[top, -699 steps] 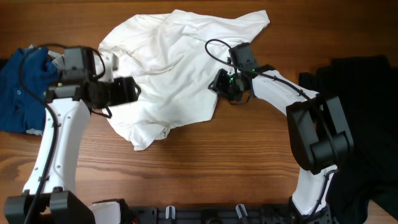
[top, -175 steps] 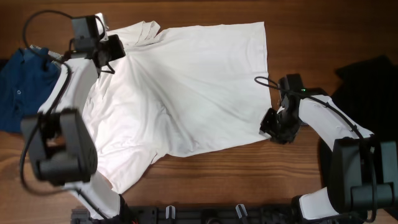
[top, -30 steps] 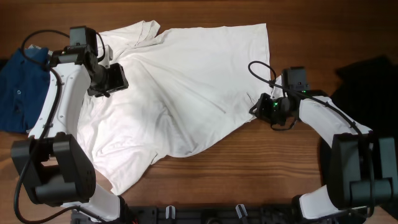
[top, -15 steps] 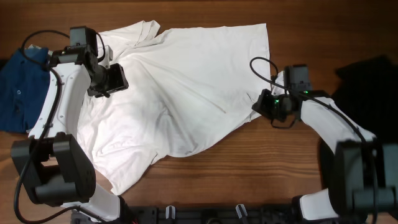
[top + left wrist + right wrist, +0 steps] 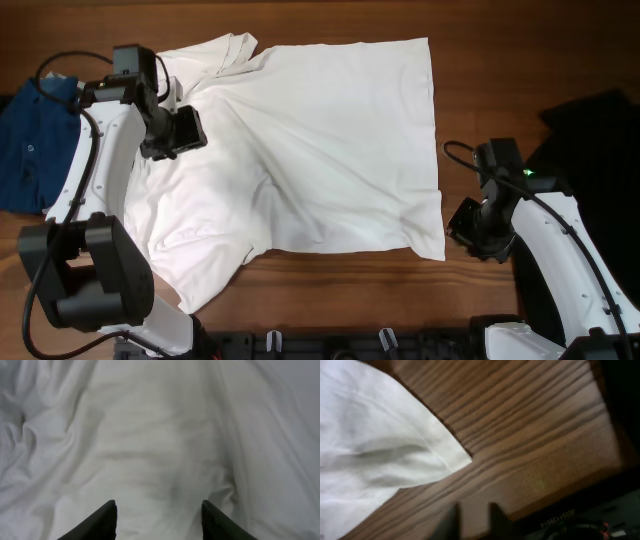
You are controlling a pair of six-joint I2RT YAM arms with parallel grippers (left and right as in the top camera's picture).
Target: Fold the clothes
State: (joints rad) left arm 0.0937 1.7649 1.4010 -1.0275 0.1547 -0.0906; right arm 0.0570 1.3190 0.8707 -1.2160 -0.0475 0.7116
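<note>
The white T-shirt (image 5: 320,140) needs its creases pulled flat for folding, so my right gripper should move next over the middle of the hem, beyond its free front corner (image 5: 437,252).
The clothes, a white T-shirt (image 5: 320,140), lie spread nearly flat on the wooden table (image 5: 330,300), with creases in the left half. My left gripper (image 5: 178,132) hovers over the shirt near its left shoulder. In the left wrist view this gripper (image 5: 159,521) is open, with only wrinkled white cloth (image 5: 150,435) below it. My right gripper (image 5: 460,230) is just off the shirt's front right corner (image 5: 438,250). In the right wrist view that gripper (image 5: 475,522) stands slightly open over bare wood, and the corner (image 5: 462,457) lies free ahead of it.
A blue garment (image 5: 30,140) lies bunched at the table's left edge, behind my left arm. A black garment (image 5: 590,130) lies at the right edge. The table's front edge (image 5: 560,495) runs close below my right gripper.
My right gripper has swung toward the front right, pulling the shirt's corner out flat, then opened and let it go. The left arm has moved slightly toward the front and down.
</note>
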